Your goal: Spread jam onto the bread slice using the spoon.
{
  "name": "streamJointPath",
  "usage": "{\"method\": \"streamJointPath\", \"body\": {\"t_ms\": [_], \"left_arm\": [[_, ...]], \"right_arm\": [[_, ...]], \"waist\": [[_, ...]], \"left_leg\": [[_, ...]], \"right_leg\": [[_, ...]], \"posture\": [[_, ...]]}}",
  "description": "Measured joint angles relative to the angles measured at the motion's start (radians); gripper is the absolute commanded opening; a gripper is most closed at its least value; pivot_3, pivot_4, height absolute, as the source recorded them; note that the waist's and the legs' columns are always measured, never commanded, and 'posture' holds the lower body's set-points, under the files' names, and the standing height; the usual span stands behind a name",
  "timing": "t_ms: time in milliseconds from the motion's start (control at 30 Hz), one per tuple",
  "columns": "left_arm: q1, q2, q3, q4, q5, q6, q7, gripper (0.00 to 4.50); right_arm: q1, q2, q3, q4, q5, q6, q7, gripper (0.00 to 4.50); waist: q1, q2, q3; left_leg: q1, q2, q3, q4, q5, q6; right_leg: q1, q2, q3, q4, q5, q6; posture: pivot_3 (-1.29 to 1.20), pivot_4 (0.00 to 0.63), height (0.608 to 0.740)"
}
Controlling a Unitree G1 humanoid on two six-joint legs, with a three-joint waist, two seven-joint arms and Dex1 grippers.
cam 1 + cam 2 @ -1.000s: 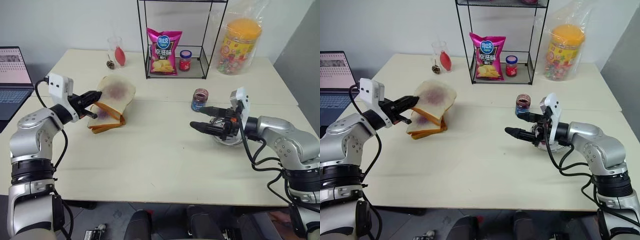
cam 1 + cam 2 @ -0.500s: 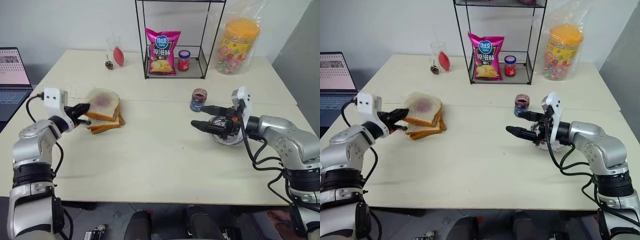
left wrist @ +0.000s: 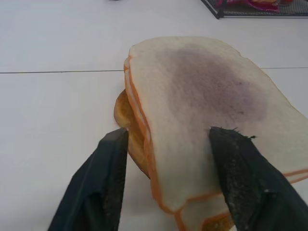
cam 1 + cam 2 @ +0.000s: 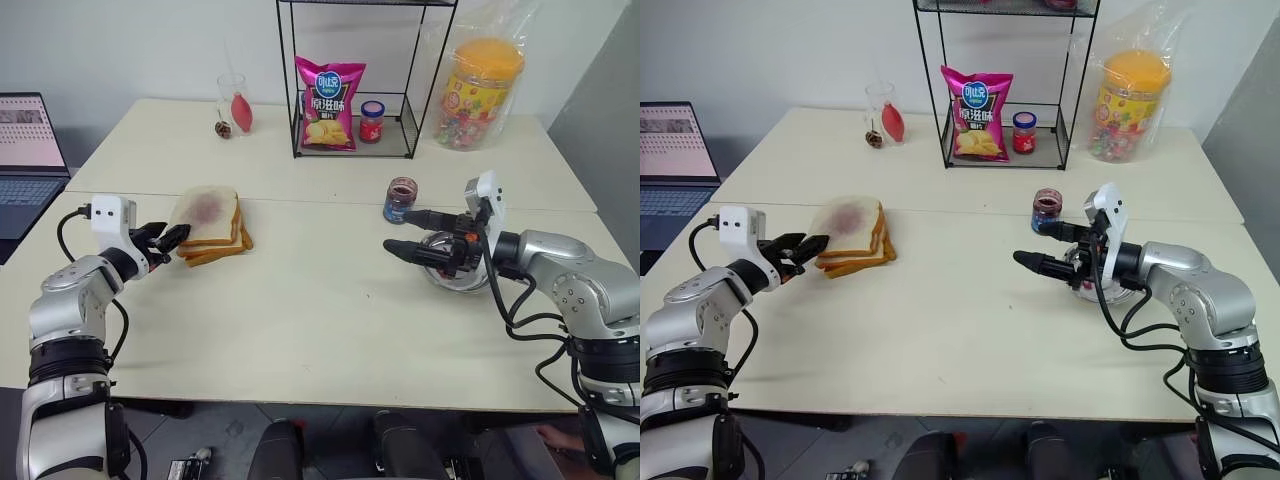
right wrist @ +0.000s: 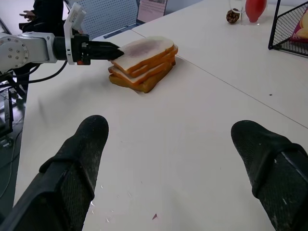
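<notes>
I will grab the bread slice next with my left gripper by its clean crust edge, because purple jam (image 4: 204, 208) is spread across the middle of the slice.
The bread slice (image 4: 208, 209), white with a tan crust and a purple smear, lies flat on top of a stack of slices (image 4: 216, 246) at the table's left. My left gripper (image 4: 176, 236) is open at the stack's near corner, its fingers (image 3: 103, 183) standing on either side of the slice's edge (image 3: 202, 106). The jam jar (image 4: 400, 200), small, clear and lidless, stands right of centre. My right gripper (image 4: 398, 231) hovers open and empty just in front of the jar, pointing left. The spoon is out of view.
A metal bowl (image 4: 452, 277) sits under my right wrist. At the back stand a wire rack (image 4: 352, 80) with a pink chip bag (image 4: 328, 90) and a blue-lidded jar (image 4: 371, 121), a bagged candy tub (image 4: 482, 92) and a glass (image 4: 232, 100). A laptop (image 4: 28, 150) lies far left.
My left gripper has come down and to the left with the slice, laid it flat on the stack, and opened its fingers. The right arm has stayed still.
</notes>
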Motion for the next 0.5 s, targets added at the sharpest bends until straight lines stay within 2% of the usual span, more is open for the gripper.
{"method": "streamJointPath", "body": {"t_ms": [167,400,500], "left_arm": [[0.015,0.003,0.003,-0.080,-0.022,0.019,-0.025,4.41],[0.015,-0.006,-0.023,-0.089,-0.013,0.023,-0.026,4.47],[0.053,0.001,-0.066,-0.163,0.015,-0.005,-0.069,4.47]], "right_arm": [[0.000,0.000,0.000,0.016,0.000,0.000,0.000,4.50],[-0.014,0.000,0.000,0.021,-0.001,-0.002,0.001,4.50],[-0.020,-0.002,-0.001,0.021,-0.001,-0.001,0.001,4.50]], "waist": [[0.000,0.000,0.000],[0.000,0.000,0.000],[0.000,0.000,0.000]], "left_leg": [[0.000,0.000,0.000,0.000,0.000,0.000],[0.000,0.000,0.000,0.000,0.000,0.000],[0.000,0.000,0.000,0.000,0.000,0.000]], "right_leg": [[0.000,0.000,0.000,0.000,0.000,0.000],[0.000,0.000,0.000,0.000,0.000,0.000],[0.000,0.000,0.000,0.000,0.001,-0.001]], "posture": [[0.00,0.150,0.740],[0.00,0.150,0.740],[0.00,0.150,0.740]]}}
